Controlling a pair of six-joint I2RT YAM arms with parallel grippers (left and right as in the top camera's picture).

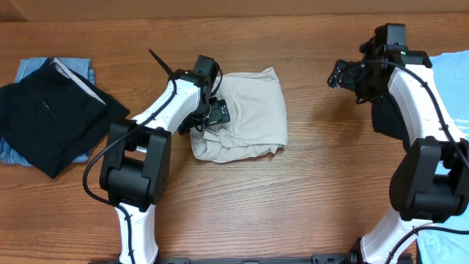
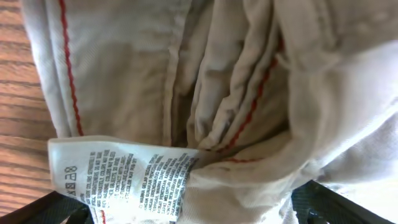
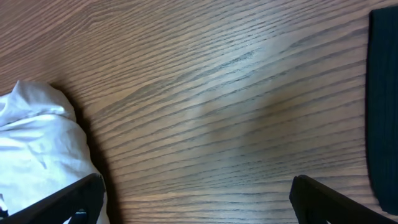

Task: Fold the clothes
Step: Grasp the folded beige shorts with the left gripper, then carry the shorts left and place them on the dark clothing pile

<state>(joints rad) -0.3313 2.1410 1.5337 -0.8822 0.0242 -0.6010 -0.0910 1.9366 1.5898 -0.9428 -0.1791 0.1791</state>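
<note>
I will next grab the trousers' edge (image 2: pixel 239 194) by the white label (image 2: pixel 132 178) with my left gripper, gathering the layers, to stack the beige trousers folded.
The pale beige trousers (image 1: pixel 249 110) lie bunched in a rough fold at the table's middle. My left gripper (image 1: pixel 212 114) is low over their left edge, open. In the left wrist view beige cloth with red stitching (image 2: pixel 249 93) and a white printed label (image 2: pixel 118 177) fill the space between the wide-apart fingers (image 2: pixel 339 205). My right gripper (image 1: pixel 341 73) hangs open over bare wood to the right of the trousers. In the right wrist view its gripper (image 3: pixel 199 205) has only table between the fingers, with a pale edge of the trousers (image 3: pixel 37 143) at the left.
A black garment (image 1: pixel 51 117) lies on blue denim (image 1: pixel 26 70) at the far left. Another black garment (image 1: pixel 388 121) lies under the right arm. A light blue T-shirt (image 1: pixel 451 81) reaches the right edge. Bare wood runs along the front.
</note>
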